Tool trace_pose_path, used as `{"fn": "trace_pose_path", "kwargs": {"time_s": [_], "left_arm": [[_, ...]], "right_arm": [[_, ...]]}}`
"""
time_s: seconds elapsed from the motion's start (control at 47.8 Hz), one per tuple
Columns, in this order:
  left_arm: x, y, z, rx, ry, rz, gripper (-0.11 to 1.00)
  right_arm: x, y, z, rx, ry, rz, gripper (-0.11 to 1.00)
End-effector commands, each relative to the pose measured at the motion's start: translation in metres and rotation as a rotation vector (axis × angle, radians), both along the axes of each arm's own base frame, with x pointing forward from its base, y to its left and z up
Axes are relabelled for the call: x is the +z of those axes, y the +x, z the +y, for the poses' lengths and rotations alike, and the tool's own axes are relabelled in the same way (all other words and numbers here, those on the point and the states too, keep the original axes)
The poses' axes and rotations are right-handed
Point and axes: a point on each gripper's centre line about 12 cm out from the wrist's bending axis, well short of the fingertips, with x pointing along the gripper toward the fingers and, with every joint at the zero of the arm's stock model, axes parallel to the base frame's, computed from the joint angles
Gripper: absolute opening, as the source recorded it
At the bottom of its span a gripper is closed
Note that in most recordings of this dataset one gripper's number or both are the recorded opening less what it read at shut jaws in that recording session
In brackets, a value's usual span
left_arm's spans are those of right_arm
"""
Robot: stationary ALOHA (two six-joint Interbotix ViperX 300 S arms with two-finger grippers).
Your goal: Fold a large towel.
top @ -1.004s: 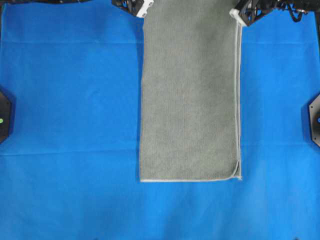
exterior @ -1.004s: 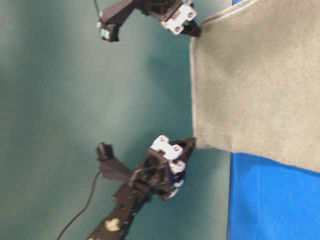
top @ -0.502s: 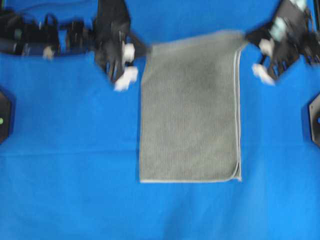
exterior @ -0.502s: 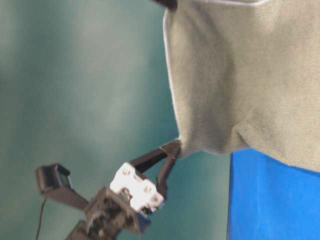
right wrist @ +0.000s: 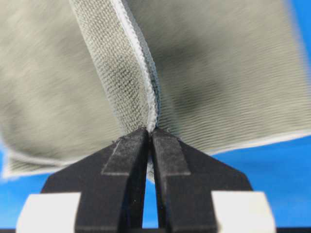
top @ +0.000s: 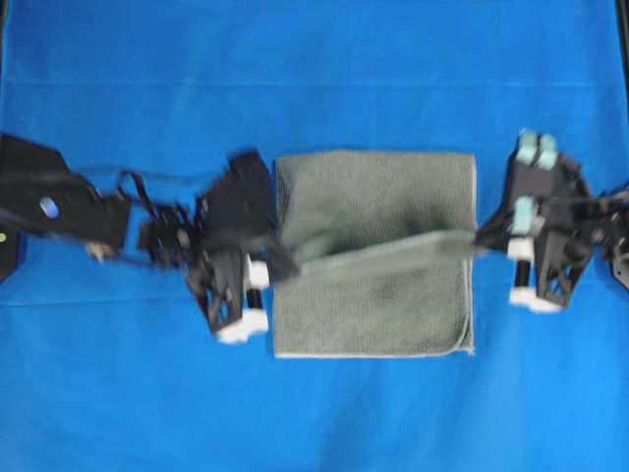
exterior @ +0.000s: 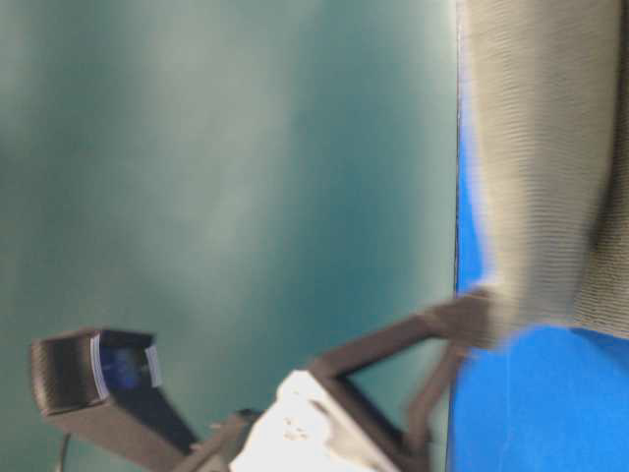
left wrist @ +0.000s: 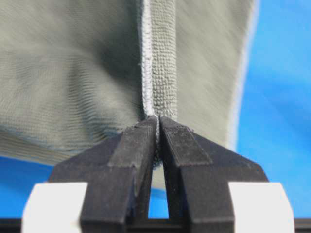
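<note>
The raised edge (top: 339, 260) hangs well short of the towel's near border (top: 364, 354), so my left gripper moves it toward that border next before letting go.
The grey-green towel (top: 373, 187) lies on the blue sheet, and its far edge is lifted and carried over the part that lies flat. My left gripper (top: 282, 265) is shut on the left end of that raised edge, and my right gripper (top: 480, 237) is shut on the right end. The left wrist view shows the left gripper (left wrist: 158, 119) pinching the pale stitched border, with the towel (left wrist: 73, 73) hanging beyond. The right wrist view shows the right gripper (right wrist: 149, 131) clamped on the bordered fold of the towel (right wrist: 218, 73). The table-level view is blurred: the towel (exterior: 541, 147) hangs from a gripper's dark fingers (exterior: 462, 320).
The blue sheet (top: 128, 393) covers the whole table. My left arm (top: 59, 206) reaches in from the left edge. My right arm (top: 590, 231) comes in from the right edge. A teal wall (exterior: 226, 167) fills the background of the table-level view.
Both grippers have travelled from the far edge of the table towards the near side, still holding the towel's far edge. The towel now shows shorter and doubled over.
</note>
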Motion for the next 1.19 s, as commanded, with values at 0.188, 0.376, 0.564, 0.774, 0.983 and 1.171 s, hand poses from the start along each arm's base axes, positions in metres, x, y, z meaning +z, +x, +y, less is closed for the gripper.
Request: {"fn": "trace_pose_path", "kwargs": {"time_s": [0.188,0.376,0.564,0.774,0.983,1.171], "left_arm": [[-0.017,0.016,-0.061,-0.085,-0.029,0.118,0.03],[-0.03,0.021,-0.068,-0.093,-0.024,0.147,0.03],[-0.036,0.023,-0.064,-0.084,-0.02,0.158,0.03],[-0.037,0.025,-0.059,-0.08,-0.014,0.15,0.04],[-0.031,0.025,-0.059,-0.084,-0.012,0.143,0.57],[0.0,0.016,-0.059,-0.096,-0.014,0.114,0.77]], "right_arm": [[-0.015,0.019,0.045,0.095,0.076,0.036,0.03],[-0.031,0.026,0.054,0.102,0.122,0.02,0.03],[-0.04,0.029,0.056,0.105,0.124,0.029,0.03],[-0.041,0.034,0.059,0.108,0.129,0.025,0.05],[-0.027,0.039,0.079,0.173,0.138,-0.015,0.59],[0.011,0.04,0.097,0.227,0.142,-0.061,0.57]]}}
